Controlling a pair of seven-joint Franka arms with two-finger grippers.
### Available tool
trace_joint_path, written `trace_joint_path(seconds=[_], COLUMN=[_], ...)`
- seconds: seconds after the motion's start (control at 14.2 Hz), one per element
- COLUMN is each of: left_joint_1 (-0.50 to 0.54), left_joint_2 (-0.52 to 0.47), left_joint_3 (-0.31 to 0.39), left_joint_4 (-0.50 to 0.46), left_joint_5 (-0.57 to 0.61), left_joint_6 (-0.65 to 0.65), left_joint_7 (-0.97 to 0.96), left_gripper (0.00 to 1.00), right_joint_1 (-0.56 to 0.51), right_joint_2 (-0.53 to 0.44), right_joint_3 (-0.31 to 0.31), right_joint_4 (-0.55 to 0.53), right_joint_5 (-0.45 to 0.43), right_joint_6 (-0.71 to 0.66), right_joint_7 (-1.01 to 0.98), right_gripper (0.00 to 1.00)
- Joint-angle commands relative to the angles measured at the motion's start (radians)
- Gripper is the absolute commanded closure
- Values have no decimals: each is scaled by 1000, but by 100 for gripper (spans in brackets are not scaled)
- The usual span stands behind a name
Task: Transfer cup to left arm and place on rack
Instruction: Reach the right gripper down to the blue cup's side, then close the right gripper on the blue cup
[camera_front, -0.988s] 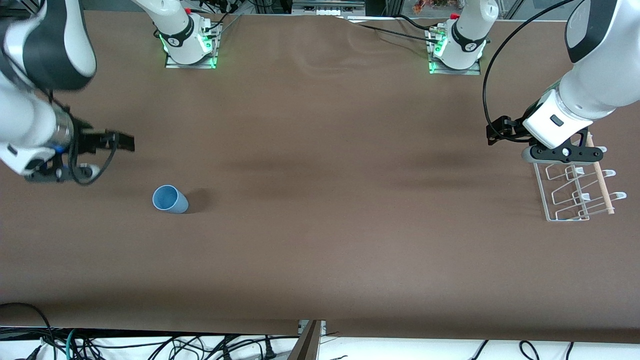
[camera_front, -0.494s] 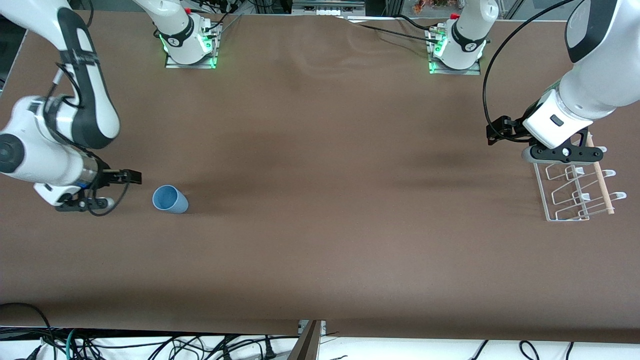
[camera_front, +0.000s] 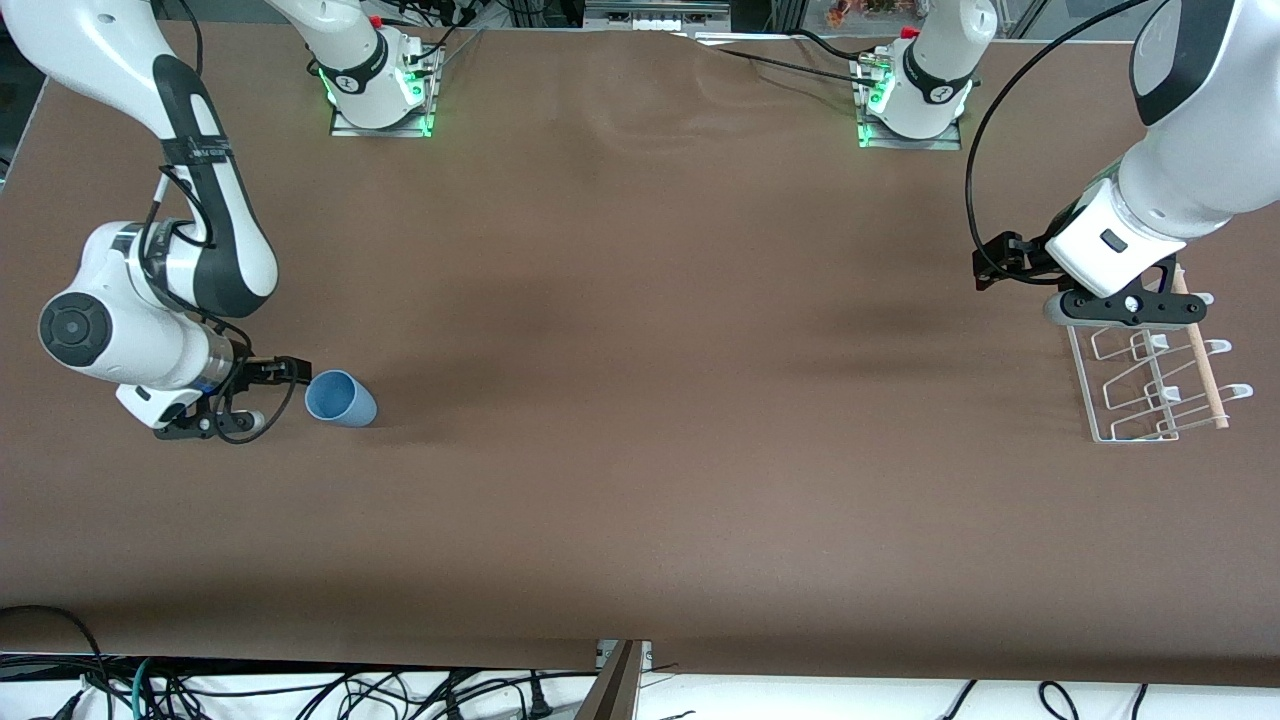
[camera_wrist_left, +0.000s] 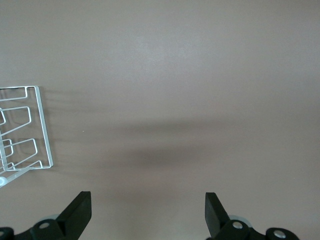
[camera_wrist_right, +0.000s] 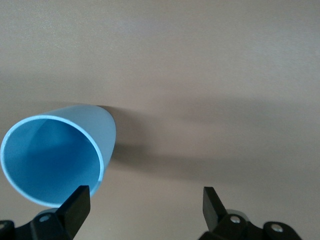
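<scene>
Next, my right gripper grabs the light-blue cup by its rim (camera_front: 314, 396) (camera_wrist_right: 100, 162), so its closed base stays free for my left gripper to grab.
The light-blue cup (camera_front: 341, 399) rests on the brown table toward the right arm's end. In the right wrist view its open mouth (camera_wrist_right: 54, 161) faces the camera. My right gripper (camera_front: 255, 405) is low beside the cup, on the side toward the right arm's end of the table. It is open and empty (camera_wrist_right: 144, 200), and one fingertip (camera_wrist_right: 79, 199) overlaps the cup's rim. My left gripper (camera_front: 1120, 308) waits over the table at the farther end of the white wire rack (camera_front: 1150, 385). It is open and empty (camera_wrist_left: 147, 202). The rack's corner (camera_wrist_left: 30, 130) shows in the left wrist view.
A light wooden rod (camera_front: 1200, 355) runs along the rack's side. Both arm bases (camera_front: 380, 90) (camera_front: 915, 100) stand at the table's farthest edge. Cables hang below the table's nearest edge.
My right arm has swung down and toward the cup, bringing its open gripper right beside it. The cup, the rack and the left arm have not moved.
</scene>
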Motion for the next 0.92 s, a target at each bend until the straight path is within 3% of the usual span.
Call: trace_joint_path(seconds=[0.0, 0.21, 0.28, 0.49, 0.56, 0.85], left_joint_1=[-3, -3, -3, -2, -2, -2], left_joint_2=[11, 11, 11, 11, 11, 11], left_joint_3=[2, 1, 2, 2, 2, 2], left_joint_4=[32, 31, 32, 32, 32, 32], left_joint_5=[-8, -20, -22, -22, -22, -22], left_joint_6=[-23, -26, -26, -25, -25, -25], left_joint_7=[0, -1, -1, 0, 0, 0], left_gripper=[0, 0, 0, 0, 0, 0], right_joint_1=[18, 28, 28, 29, 35, 80], right_joint_2=[25, 66, 74, 77, 88, 103], right_joint_3=[1, 1, 1, 4, 5, 5], right_joint_4=[7, 12, 12, 12, 12, 13], right_joint_5=[-11, -13, -8, -4, -1, 1], right_joint_6=[31, 81, 91, 85, 82, 77], right_joint_7=[1, 2, 5, 54, 69, 74], right_gripper=[0, 2, 18, 91, 100, 100])
